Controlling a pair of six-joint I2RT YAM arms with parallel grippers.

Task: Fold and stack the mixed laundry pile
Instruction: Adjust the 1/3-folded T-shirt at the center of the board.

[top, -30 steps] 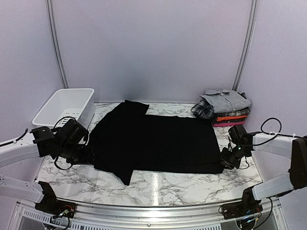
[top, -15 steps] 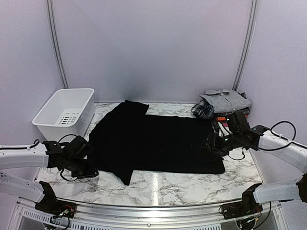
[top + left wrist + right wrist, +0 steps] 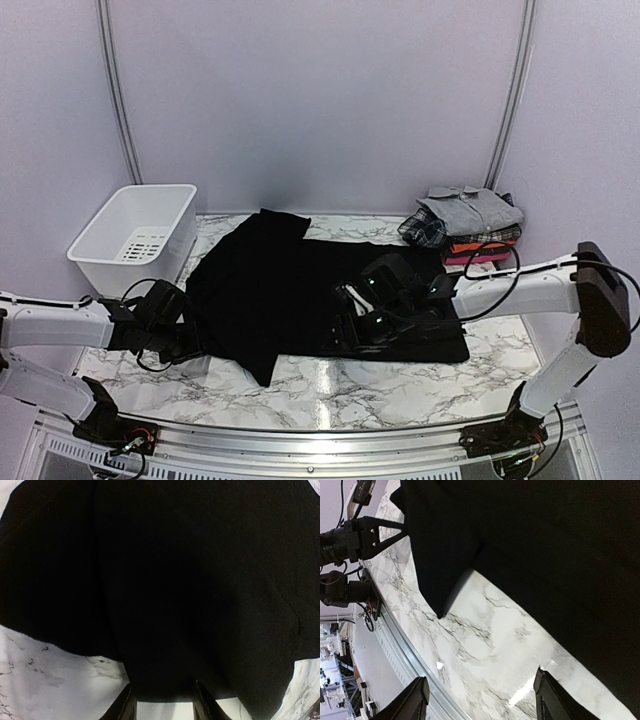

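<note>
I should next use my right gripper to grab the black cloth's pointed tip (image 3: pixel 264 379) (image 3: pixel 439 611), which sticks out past the cloth's front edge. Then that flap can be folded inward alongside my left gripper.
The large black cloth (image 3: pixel 320 290) lies spread flat across the middle of the marble table (image 3: pixel 330 385). In the left wrist view the black cloth (image 3: pixel 175 580) fills nearly the whole frame. My left gripper (image 3: pixel 190 340) sits at the cloth's near-left edge; that left gripper (image 3: pixel 165 705) is open, with the hem lying just at its fingertips. My right gripper (image 3: pixel 342 335) hovers over the cloth's front edge near the middle. This right gripper (image 3: pixel 481 687) is wide open over bare marble, nothing between its fingers, with the black cloth (image 3: pixel 545 540) above it.
A folded stack stands at the back right: grey collared shirt (image 3: pixel 470 208) on top, plaid piece (image 3: pixel 425 230), an orange layer (image 3: pixel 480 245) and a red-pink piece (image 3: pixel 462 258) beneath. The white slotted basket (image 3: pixel 135 235) stands at the back left. The table's metal rail (image 3: pixel 395 645) runs along the front.
My right arm swept left from the cloth's right edge to its front middle, and its jaws opened. My left gripper slid toward the near-left corner of the cloth, jaws narrowing.
</note>
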